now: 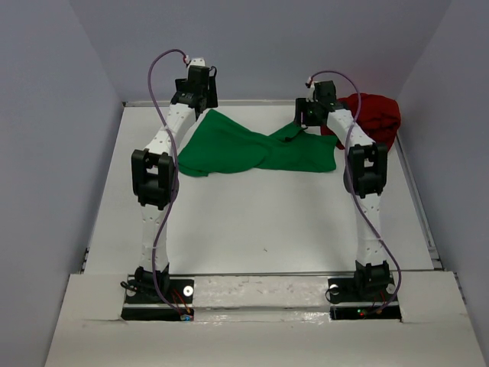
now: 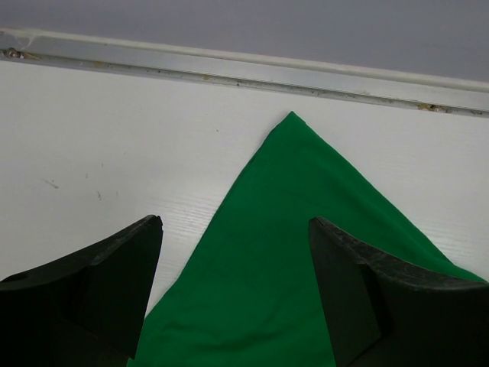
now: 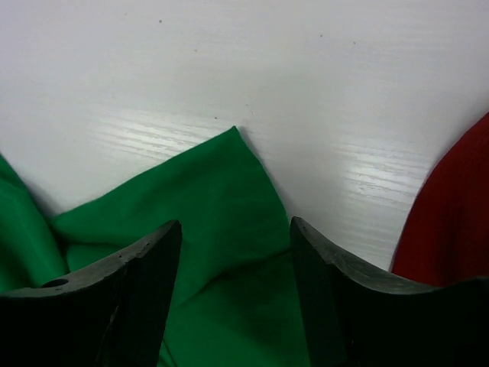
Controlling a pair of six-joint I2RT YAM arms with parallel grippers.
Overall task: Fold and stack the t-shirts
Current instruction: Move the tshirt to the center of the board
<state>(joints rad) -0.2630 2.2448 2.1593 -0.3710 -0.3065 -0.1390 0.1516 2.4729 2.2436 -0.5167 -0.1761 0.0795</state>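
My right gripper grabs the green t-shirt's far corner beside the dark red t-shirt next, to draw the bright green t-shirt nearer for folding.
The bright green t-shirt (image 1: 244, 151) lies spread and partly folded at the back middle of the table. The dark red t-shirt (image 1: 373, 118) lies crumpled at the back right. My left gripper (image 2: 235, 223) is open and empty, over the shirt's far left pointed corner (image 2: 289, 199). My right gripper (image 3: 235, 225) is open and empty, over the green shirt's far right corner (image 3: 221, 199). The red shirt's edge (image 3: 451, 222) shows at the right of the right wrist view.
A metal rail (image 2: 244, 73) runs along the table's far edge, just beyond the green corner. Grey walls enclose the table on three sides. White tabletop (image 1: 260, 222) lies between the green shirt and the arm bases.
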